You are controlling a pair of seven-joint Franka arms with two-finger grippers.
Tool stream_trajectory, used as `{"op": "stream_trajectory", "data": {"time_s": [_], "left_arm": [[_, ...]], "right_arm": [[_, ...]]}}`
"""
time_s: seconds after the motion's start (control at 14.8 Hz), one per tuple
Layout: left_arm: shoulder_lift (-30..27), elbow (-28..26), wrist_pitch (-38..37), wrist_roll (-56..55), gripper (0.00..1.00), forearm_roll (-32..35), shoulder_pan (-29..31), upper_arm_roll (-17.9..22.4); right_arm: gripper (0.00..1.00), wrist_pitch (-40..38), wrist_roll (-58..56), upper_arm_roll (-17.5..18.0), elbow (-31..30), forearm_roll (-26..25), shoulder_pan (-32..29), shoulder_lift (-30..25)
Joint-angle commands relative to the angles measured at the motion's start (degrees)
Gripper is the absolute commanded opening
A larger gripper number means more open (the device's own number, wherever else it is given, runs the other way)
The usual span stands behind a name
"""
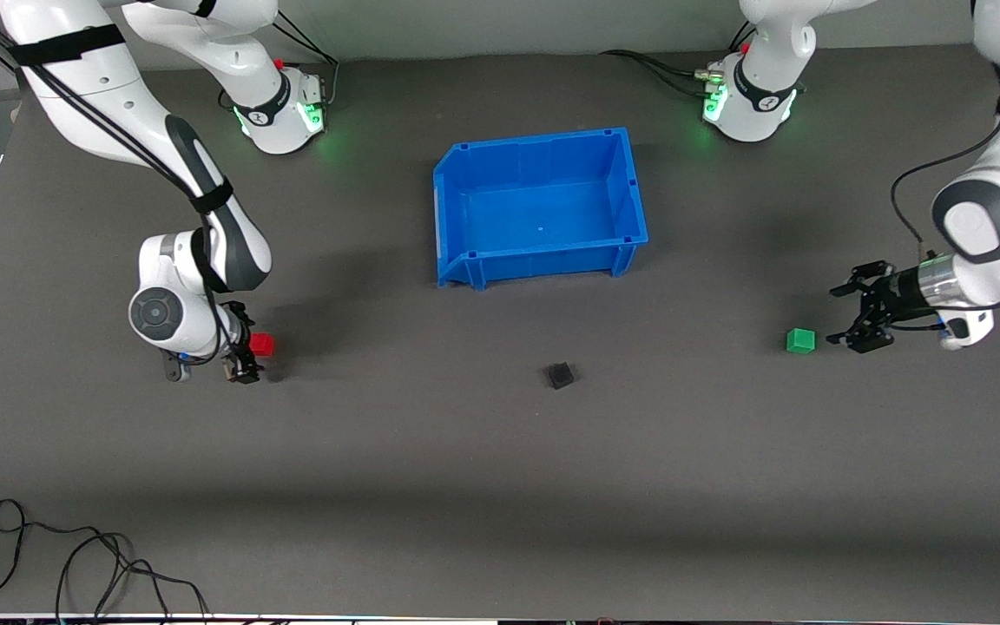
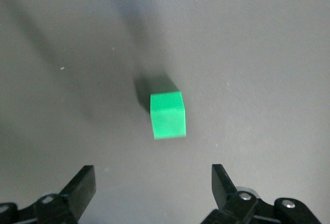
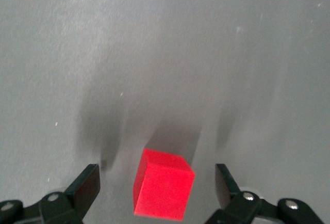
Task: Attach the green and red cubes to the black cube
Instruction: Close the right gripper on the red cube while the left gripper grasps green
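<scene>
My left gripper should next grab the green cube by its two opposite sides, so that it can attach the green cube (image 1: 800,340) to the black cube (image 1: 560,375).
The red cube (image 1: 262,345) lies on the dark table toward the right arm's end. My right gripper (image 1: 247,358) is low over it and open. In the right wrist view the red cube (image 3: 164,192) sits between the two fingers and touches neither; the gripper (image 3: 157,168) is empty. The green cube (image 1: 800,340) lies toward the left arm's end. My left gripper (image 1: 835,314) is open beside it. In the left wrist view the green cube (image 2: 167,115) lies ahead of the fingertips of that gripper (image 2: 151,171), not between them. The black cube (image 1: 560,375) lies alone mid-table.
An empty blue bin (image 1: 630,187) stands mid-table, farther from the front camera than the black cube. Loose black cables (image 1: 75,564) lie at the table's near edge toward the right arm's end.
</scene>
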Motion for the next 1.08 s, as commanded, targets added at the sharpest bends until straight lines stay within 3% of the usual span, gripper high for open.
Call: {"op": "stream_trajectory", "data": {"time_s": [0.0, 0.2, 0.27, 0.41, 0.47, 0.54, 0.61, 0.68, 0.74, 0.81, 0.88, 1.02], "left_arm": [[3.67, -0.23, 4.94, 1.48, 1.0, -2.73, -0.56, -0.19], [6.57, -0.23, 8.72, 1.48, 1.0, -5.88, -2.22, -0.28], [7.28, -0.23, 9.87, 1.48, 1.0, -5.98, -2.31, -0.28], [8.16, -0.06, 10.58, 1.48, 1.0, -6.24, -2.4, -0.28], [8.34, -0.06, 11.02, 1.48, 1.0, -6.85, -2.4, -0.36], [8.69, -0.06, 11.54, 1.48, 1.0, -7.12, -2.75, -0.37], [8.78, 0.03, 11.63, 1.48, 0.98, -7.21, -2.84, -0.28], [8.78, 0.03, 11.64, 1.48, 0.93, -7.3, -2.76, -0.36], [8.78, 0.03, 11.55, 1.48, 0.86, -7.21, -2.67, -0.37], [8.69, 0.03, 11.55, 1.39, 0.71, -7.3, -2.58, -0.28], [8.69, 0.03, 11.63, 1.39, 0.6, -7.3, -2.67, -0.28], [8.6, 0.29, 11.29, 1.21, 0.37, -7.3, -2.67, -0.28]], "right_arm": [[0.51, -0.5, 1.23, -0.35, 0.27, -1.18, 0.49, -0.28], [0.49, -0.5, 0.79, -0.35, 0.27, -1.79, 0.49, -0.64], [0.6, -0.67, 0.88, -0.35, 0.27, -1.8, 0.49, -0.64], [0.61, -1.37, 1.05, -0.35, 0.18, -1.8, 0.49, -0.64], [0.56, -1.72, 1.06, -0.35, 0.18, -1.8, 0.49, -0.64], [0.44, -1.73, 1.06, -0.35, 0.27, -1.88, 0.49, -0.64], [0.43, -1.81, 1.06, -0.35, 0.27, -1.97, 0.49, -0.72], [0.54, -1.73, 1.06, -0.35, 0.35, -1.97, 0.49, -0.72], [0.71, -1.73, 1.06, -0.35, 0.27, -2.06, 0.49, -0.72], [0.56, -1.81, 0.88, -0.35, 0.18, -2.15, 0.49, -0.72], [0.27, -1.81, 0.97, -0.35, 0.09, -2.93, 0.49, -0.72], [0.21, -3.65, 1.14, 0.09, 0.27, -3.9, 0.58, -1.25]]}}
